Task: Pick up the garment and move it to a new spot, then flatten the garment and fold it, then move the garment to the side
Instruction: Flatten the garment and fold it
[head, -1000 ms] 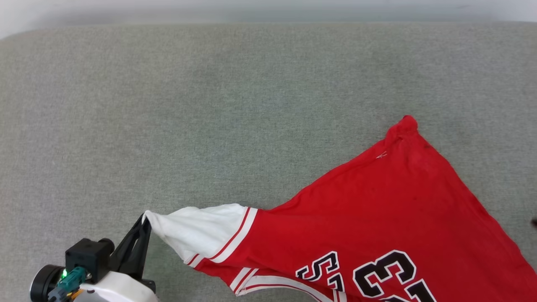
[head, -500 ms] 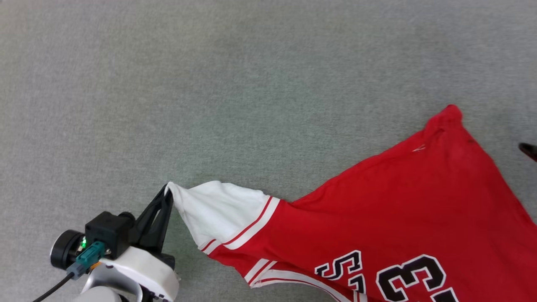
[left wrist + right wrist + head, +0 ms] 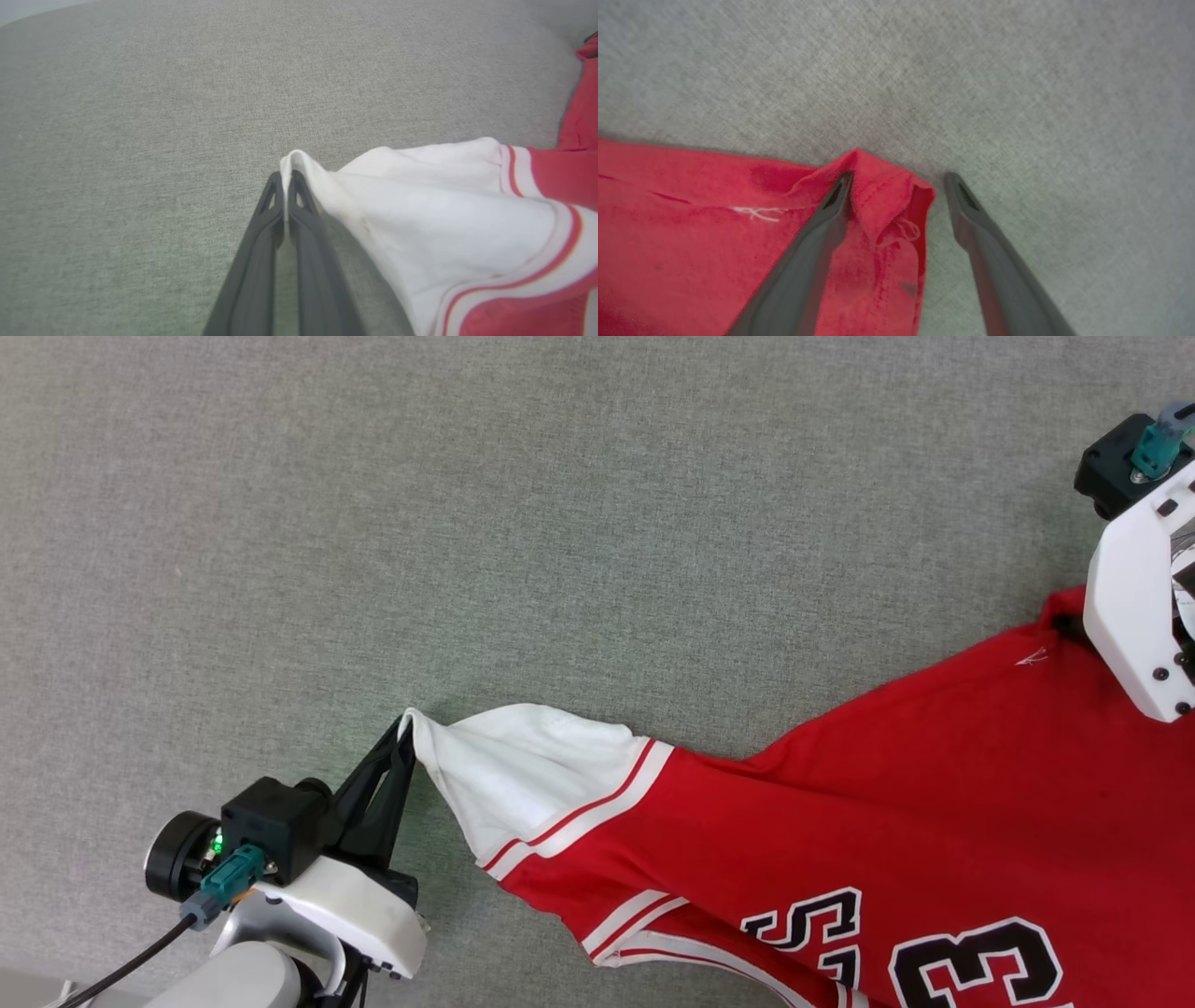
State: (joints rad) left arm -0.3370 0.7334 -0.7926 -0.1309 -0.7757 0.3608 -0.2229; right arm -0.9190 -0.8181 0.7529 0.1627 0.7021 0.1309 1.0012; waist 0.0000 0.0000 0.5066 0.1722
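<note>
The red jersey (image 3: 896,806) needs to be flattened and folded. My right gripper should grab its red corner (image 3: 1064,609) next.
The garment (image 3: 887,784), a red jersey T-shirt with white sleeves and black "23" print, lies spread over the lower right of the grey surface. My left gripper (image 3: 403,733) at the lower left is shut on the tip of its white sleeve (image 3: 420,196), the two dark fingers (image 3: 261,247) pressed together on the cloth. My right gripper (image 3: 899,179) is open above the garment's (image 3: 714,219) far red corner (image 3: 882,186); one finger rests on the cloth, the other on the bare surface beside it. In the head view the right arm's white wrist (image 3: 1134,597) covers that corner.
A grey-green woven fabric surface (image 3: 560,523) stretches under everything, bare across the top and left of the head view. The left arm's black camera block and cable (image 3: 233,859) sit at the lower left.
The head view has shifted down, so the whole picture moved. The right arm has come into view at the upper right, over the garment's far corner. The left gripper keeps its hold on the sleeve.
</note>
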